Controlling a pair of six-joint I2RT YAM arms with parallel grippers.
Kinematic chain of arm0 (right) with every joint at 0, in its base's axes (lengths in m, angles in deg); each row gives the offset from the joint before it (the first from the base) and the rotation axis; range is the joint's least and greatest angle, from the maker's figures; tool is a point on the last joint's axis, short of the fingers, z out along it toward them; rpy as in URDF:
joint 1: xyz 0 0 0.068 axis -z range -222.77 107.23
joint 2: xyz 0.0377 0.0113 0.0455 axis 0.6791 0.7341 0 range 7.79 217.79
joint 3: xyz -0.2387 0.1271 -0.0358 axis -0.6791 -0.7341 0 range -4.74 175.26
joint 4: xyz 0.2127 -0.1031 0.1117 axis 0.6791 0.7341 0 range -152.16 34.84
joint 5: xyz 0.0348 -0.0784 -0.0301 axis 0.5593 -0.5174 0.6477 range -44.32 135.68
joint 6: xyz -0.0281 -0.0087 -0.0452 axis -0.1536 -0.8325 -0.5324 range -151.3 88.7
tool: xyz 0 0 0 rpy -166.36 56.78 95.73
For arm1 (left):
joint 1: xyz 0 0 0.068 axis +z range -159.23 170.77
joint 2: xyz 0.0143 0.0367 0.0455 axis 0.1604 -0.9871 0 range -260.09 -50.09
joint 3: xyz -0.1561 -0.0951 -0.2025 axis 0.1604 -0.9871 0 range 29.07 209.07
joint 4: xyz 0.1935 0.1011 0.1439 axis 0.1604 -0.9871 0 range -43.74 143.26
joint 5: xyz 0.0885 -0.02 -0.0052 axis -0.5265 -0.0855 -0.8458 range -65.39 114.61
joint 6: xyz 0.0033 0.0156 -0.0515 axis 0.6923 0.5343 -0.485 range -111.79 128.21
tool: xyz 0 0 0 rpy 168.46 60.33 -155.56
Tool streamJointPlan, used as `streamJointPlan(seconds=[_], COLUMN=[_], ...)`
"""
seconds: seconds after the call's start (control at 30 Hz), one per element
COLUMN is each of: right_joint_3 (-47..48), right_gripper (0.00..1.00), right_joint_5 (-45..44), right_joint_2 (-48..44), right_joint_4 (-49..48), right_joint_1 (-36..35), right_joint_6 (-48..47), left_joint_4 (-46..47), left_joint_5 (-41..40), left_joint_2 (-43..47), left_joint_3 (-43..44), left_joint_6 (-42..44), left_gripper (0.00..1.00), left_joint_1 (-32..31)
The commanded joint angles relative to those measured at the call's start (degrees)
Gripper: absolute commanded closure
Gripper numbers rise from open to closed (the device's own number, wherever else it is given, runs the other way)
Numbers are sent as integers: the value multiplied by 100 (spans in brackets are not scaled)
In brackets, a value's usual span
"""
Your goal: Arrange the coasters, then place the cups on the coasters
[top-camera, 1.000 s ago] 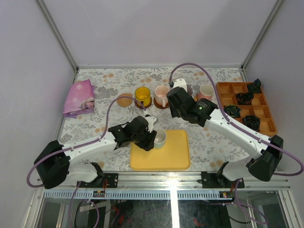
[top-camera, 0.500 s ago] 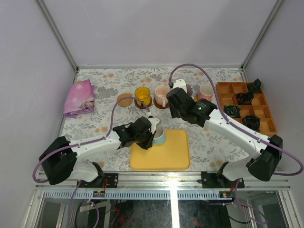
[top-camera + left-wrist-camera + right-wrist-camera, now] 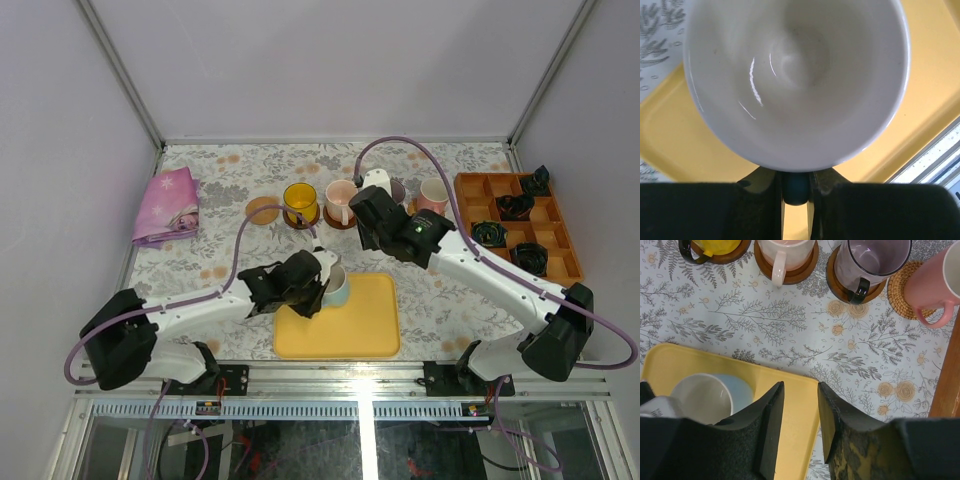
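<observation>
My left gripper's fingers are closed around the blue handle (image 3: pixel 795 189) on the side of the light blue cup. The cup would come up off the yellow tray if I lifted my left gripper now.
A light blue cup (image 3: pixel 336 287) with a blue handle stands on the far side of the yellow tray (image 3: pixel 350 330). My left gripper (image 3: pixel 795 186) is shut on the cup's blue handle (image 3: pixel 795 190), and the cup's white inside (image 3: pixel 795 75) fills the left wrist view. My right gripper (image 3: pixel 800 387) hangs open and empty over the tray's far edge. In a row behind stand the amber cup (image 3: pixel 715 245), pale pink cup (image 3: pixel 785 250) and purple cup (image 3: pixel 872 260) on dark coasters, and the salmon cup (image 3: pixel 932 285) on a woven coaster (image 3: pixel 901 289). One light coaster (image 3: pixel 262 210) lies bare at the left.
An orange compartment tray (image 3: pixel 470 190) with black round parts stands at the right edge. A folded pink cloth (image 3: pixel 168 205) lies at the far left. The right arm (image 3: pixel 470 262) crosses above the table's right half.
My left gripper has moved onto the light blue cup and closed on its handle. The right gripper's jaws have narrowed a little; that arm has hardly moved.
</observation>
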Motion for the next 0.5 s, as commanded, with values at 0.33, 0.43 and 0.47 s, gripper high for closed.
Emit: streamJointPlan(seconds=[0.33, 0.43, 0.47], right_joint_3=[-189, -232, -242], right_gripper=[62, 61, 60], right_joint_5=[-16, 115, 121], right_joint_2=[-62, -52, -51], right_joint_4=[-703, -837, -907], right_joint_1=[357, 550, 614], right_joint_6=[15, 72, 86], left_joint_4=[-1090, -1616, -1714], left_joint_5=[-2308, -2796, -2924], left_joint_2=[963, 817, 767], left_joint_3=[817, 1131, 1216], left_joint_6=[-604, -742, -745], left_gripper=[100, 100, 100], left_joint_1=[-58, -25, -7])
